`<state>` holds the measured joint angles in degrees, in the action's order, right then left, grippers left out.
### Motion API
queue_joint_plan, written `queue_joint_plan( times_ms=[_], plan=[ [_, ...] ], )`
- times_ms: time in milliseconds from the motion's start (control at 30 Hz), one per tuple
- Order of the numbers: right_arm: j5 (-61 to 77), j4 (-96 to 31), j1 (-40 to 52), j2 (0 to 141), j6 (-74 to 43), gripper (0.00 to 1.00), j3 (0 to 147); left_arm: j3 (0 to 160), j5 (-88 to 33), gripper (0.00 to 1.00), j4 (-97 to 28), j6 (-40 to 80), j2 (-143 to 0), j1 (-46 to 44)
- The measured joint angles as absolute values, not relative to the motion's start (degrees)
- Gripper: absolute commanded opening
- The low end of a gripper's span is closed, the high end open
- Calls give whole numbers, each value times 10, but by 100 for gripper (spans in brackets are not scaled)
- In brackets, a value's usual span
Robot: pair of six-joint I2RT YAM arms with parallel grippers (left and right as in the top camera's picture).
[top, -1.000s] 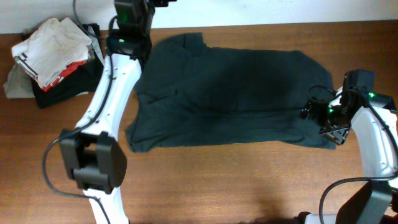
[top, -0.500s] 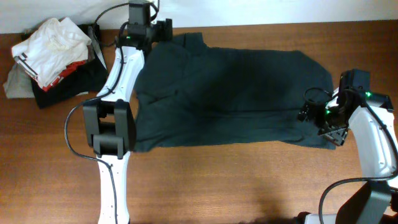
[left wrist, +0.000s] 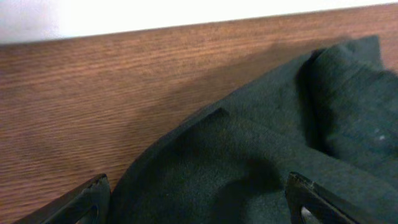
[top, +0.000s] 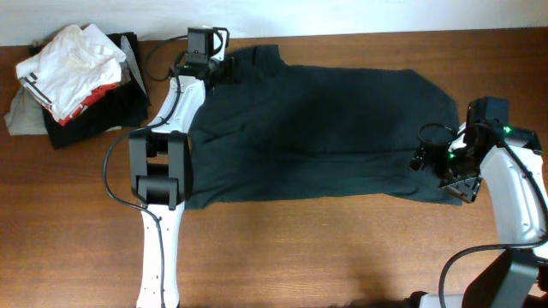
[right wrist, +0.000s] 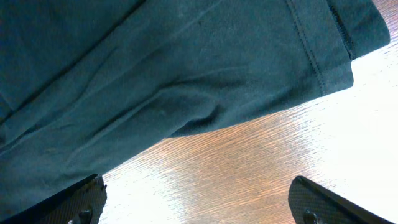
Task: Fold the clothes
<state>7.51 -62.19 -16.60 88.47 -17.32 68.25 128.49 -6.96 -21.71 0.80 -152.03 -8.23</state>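
Observation:
Next, my right gripper grips the stitched hem end (top: 443, 193) of the dark T-shirt (top: 317, 128), opposite my left gripper, to fold the shirt lengthwise evenly.
The dark charcoal T-shirt (top: 317, 128) lies spread flat across the middle of the wooden table, with no lettering showing. My left gripper (top: 225, 69) is open at the shirt's far left corner. In the left wrist view its jaws (left wrist: 199, 202) straddle a raised fold of the dark fabric (left wrist: 261, 155) without closing on it. My right gripper (top: 425, 151) is open at the shirt's near right corner. In the right wrist view its jaws (right wrist: 199, 202) hang over bare wood, just off the shirt's stitched hem (right wrist: 186, 74).
A pile of other clothes (top: 68, 73), white, red and black, sits at the far left corner of the table. The table's far edge meets a white wall (left wrist: 155, 12) just behind the left gripper. Bare wood (top: 325, 257) runs along the front.
My left arm has swung and its gripper has dropped from the table's back edge onto the shirt's far left corner. The right arm has barely moved. The shirt lies as before.

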Motion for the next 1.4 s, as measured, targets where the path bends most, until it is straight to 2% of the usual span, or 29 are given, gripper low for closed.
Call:
queue_joint_plan(
  times_ms=[167,200,267,333,433,500,567,600,667,867,967,1167,1400],
  plan=[
    [74,-622,-166,885,-173,96,682,1285,-71,79,-203,-4,-1526,-82],
    [74,-622,-166,885,-173,95,682,1285,-71,71,-201,-5,-1527,-82],
    [57,-618,-166,885,-173,95,682,1289,-70,44,-194,-9,-1536,-82],
    [44,-608,-166,885,-172,95,682,1293,-57,24,-187,-12,-1541,-82],
    [34,-560,-166,885,-171,96,703,1294,-36,17,-178,-15,-1544,-81],
    [35,-491,-166,887,-161,98,743,1294,-30,17,-170,-13,-1546,-79],
    [37,-393,-166,895,-142,98,771,1294,-28,3,-169,-13,-1547,-79],
    [39,-375,-166,905,-133,98,787,1294,-27,1,-170,-15,-1547,-79],
    [41,-388,-165,952,-117,98,845,1298,-27,1,-179,-13,-1547,-80],
    [57,-542,-164,1327,-46,98,1252,1309,-27,1,-210,-13,-1547,-79],
    [35,-585,-164,1467,1,98,1396,1312,-27,1,-222,-13,-1547,-79],
    [-17,-566,-165,1521,36,93,1420,1313,-27,1,-226,-13,-1547,-79],
    [7,-540,-165,1531,60,88,1424,1313,-27,1,-225,-13,-1547,-79]
  ],
)
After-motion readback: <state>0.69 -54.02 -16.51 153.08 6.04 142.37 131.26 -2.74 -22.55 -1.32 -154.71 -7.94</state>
